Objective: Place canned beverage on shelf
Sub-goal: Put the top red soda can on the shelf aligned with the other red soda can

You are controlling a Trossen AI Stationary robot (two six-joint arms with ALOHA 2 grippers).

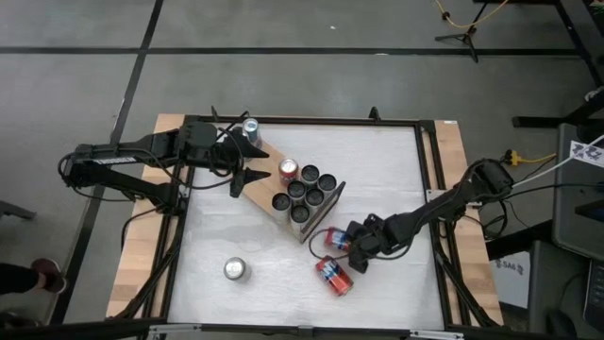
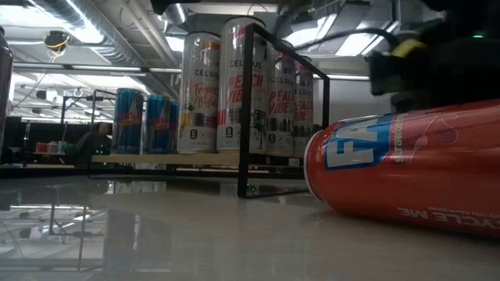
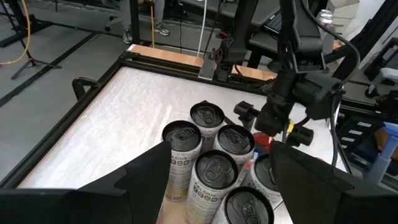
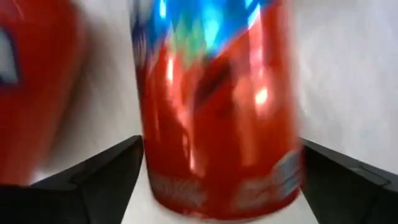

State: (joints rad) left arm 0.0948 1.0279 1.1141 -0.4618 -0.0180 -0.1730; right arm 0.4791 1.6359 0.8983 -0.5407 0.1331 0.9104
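Observation:
I'll shelve the lying red can, right gripper grabbing its base end (image 4: 222, 171).
The shelf (image 1: 267, 162) is a light-wood board on a black wire frame (image 2: 258, 109). Several upright cans (image 1: 304, 193) stand on it. Two red cans lie on their sides on the table right of it. One (image 1: 331, 237) lies between the open fingers of my right gripper (image 1: 351, 249), which points steeply down; the right wrist view shows it blurred (image 4: 217, 118). The other (image 1: 333, 276) lies nearer the front edge (image 2: 406, 168). My left gripper (image 1: 242, 179) hovers open above the shelf's left part, holding nothing (image 3: 217, 180). My right gripper has one finger (image 4: 112, 168) at each long side of the lying red can's near end (image 4: 217, 186), coming from above and from the right. The picture is blurred, so I cannot tell whether the fingers touch it. The can rests on the table.
A silver can (image 1: 236, 270) stands upright alone at the front left of the white tabletop. A blue-and-silver can (image 1: 251, 129) stands at the shelf's far end. Free room lies between the silver can and the lying cans.

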